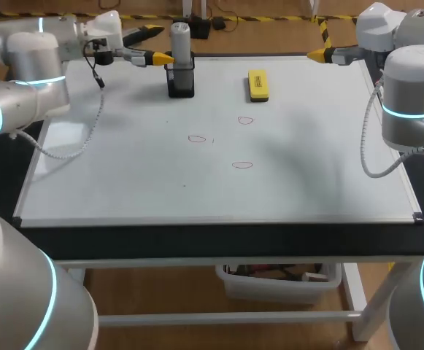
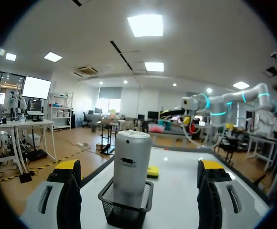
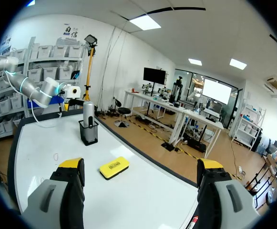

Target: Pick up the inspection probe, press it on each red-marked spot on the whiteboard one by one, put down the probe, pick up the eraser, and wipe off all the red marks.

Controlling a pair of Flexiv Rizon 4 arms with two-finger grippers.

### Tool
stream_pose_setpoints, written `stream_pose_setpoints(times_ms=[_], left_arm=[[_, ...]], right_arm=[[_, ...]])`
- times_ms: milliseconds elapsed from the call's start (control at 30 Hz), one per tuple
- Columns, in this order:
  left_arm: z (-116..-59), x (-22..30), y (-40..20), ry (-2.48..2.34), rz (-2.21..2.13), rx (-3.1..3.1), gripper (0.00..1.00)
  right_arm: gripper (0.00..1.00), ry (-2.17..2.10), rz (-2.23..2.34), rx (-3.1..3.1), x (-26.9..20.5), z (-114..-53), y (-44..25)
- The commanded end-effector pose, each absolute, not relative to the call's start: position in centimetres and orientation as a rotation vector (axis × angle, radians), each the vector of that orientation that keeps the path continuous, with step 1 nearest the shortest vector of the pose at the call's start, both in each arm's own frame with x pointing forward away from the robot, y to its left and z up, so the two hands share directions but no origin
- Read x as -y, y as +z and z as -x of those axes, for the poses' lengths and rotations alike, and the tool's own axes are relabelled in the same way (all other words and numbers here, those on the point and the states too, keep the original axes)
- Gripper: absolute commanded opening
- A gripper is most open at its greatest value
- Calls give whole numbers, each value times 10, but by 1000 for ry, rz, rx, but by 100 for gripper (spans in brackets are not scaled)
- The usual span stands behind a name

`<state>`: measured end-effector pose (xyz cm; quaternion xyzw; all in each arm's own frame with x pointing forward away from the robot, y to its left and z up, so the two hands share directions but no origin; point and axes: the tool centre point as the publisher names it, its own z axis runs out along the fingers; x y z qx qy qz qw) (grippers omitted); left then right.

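I will grip the probe with my left gripper next, by its bare upper body (image 1: pixel 181 49) above the holder's rim, because the mesh holder wraps the probe's lower end.
The silver cylindrical probe (image 1: pixel 180 44) stands upright in a black mesh holder (image 1: pixel 181 82) at the back of the whiteboard (image 1: pixel 124 182). My left gripper (image 1: pixel 160 45) is open just left of the probe at its height; in the left wrist view the probe (image 2: pixel 131 162) sits straight ahead between the fingers (image 2: pixel 67 186), untouched. The yellow eraser (image 1: pixel 257 84) lies flat right of the holder. Three red outlined marks (image 1: pixel 197 138), (image 1: pixel 246 120), (image 1: pixel 242 165) are drawn mid-board. My right gripper (image 1: pixel 315 48) hangs open at the back right edge, with the eraser (image 3: pixel 114 167) ahead of it.
A silver frame (image 1: pixel 219 222) borders the whiteboard. The holder (image 2: pixel 126 206) is the only tall thing on the board. My left arm's cable (image 1: pixel 80 138) droops over the board's left side, and my right arm's cable (image 1: pixel 376 157) hangs near its right edge.
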<state>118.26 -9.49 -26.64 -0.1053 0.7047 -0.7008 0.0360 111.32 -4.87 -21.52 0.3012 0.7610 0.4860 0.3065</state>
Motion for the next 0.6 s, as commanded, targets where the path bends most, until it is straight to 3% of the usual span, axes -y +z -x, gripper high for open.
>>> stream_pose_setpoints(times_ms=[33, 600], left_arm=[[-1193, 103, -273, -2217, 249, -2196, 100], [-1207, 135, -282, -2209, 301, -2223, 100]], right_arm=[[100, 1288, -795, -2012, 49, -1114, -216], [100, 1288, -795, -2012, 49, -1114, -216]])
